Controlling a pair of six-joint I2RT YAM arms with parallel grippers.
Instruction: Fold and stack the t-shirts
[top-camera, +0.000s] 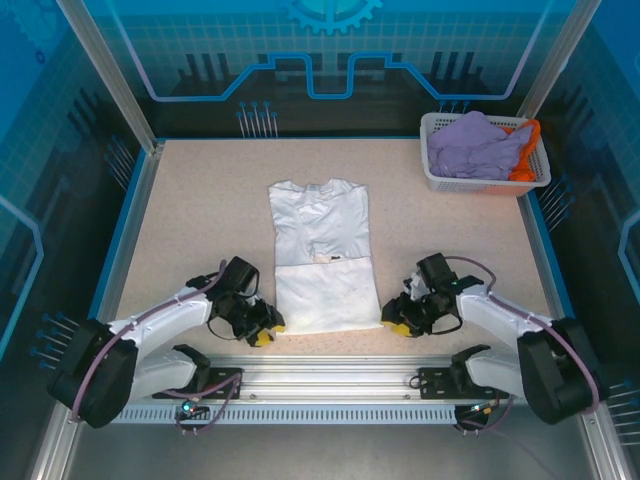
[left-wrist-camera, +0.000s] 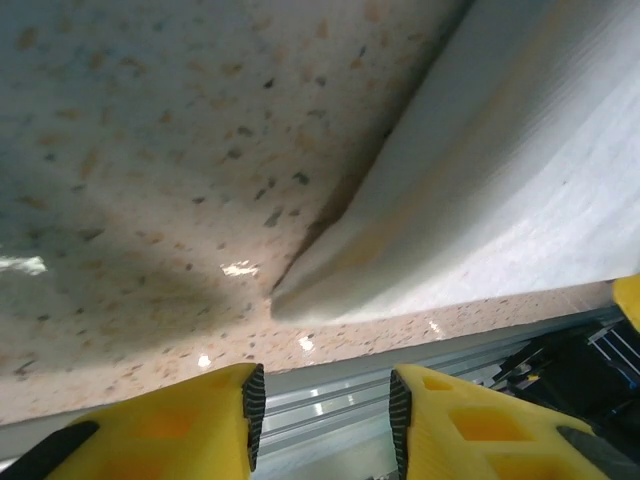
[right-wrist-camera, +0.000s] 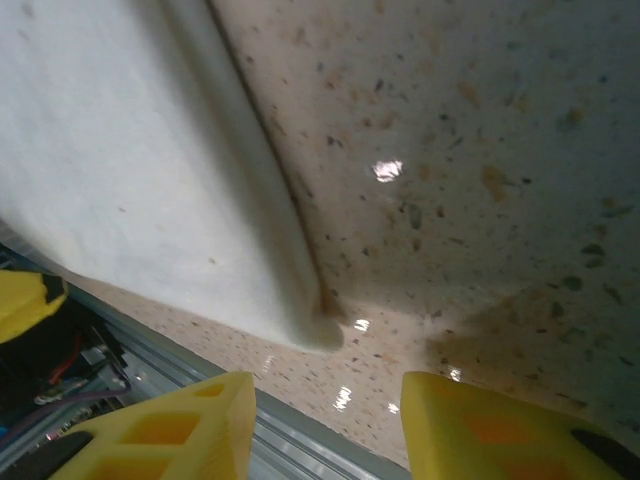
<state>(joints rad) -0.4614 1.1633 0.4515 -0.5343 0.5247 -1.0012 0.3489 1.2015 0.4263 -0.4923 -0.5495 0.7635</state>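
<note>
The t-shirt's near edge should be folded evenly toward the t-shirt's collar, so my right gripper should next grab the white t-shirt's near corner (top-camera: 380, 326) (right-wrist-camera: 318, 332), opposite my left gripper's corner.
A white t-shirt (top-camera: 320, 255) lies flat in the middle of the table, its lower part folded up over the chest. My left gripper (top-camera: 266, 334) sits low at the shirt's near left corner (left-wrist-camera: 300, 295), open, with nothing between its yellow fingers (left-wrist-camera: 200, 425). My right gripper (top-camera: 397, 322) rests at the near right corner (right-wrist-camera: 325, 330), also open and empty, the cloth just beyond its fingers (right-wrist-camera: 190, 430). Lavender (top-camera: 470, 145) and orange (top-camera: 527, 150) t-shirts are heaped in the basket.
The white lattice basket (top-camera: 440, 180) stands at the back right corner of the table. An aluminium rail (top-camera: 330, 380) runs along the near edge just behind both grippers. Bare speckled tabletop (top-camera: 200, 220) lies either side of the shirt.
</note>
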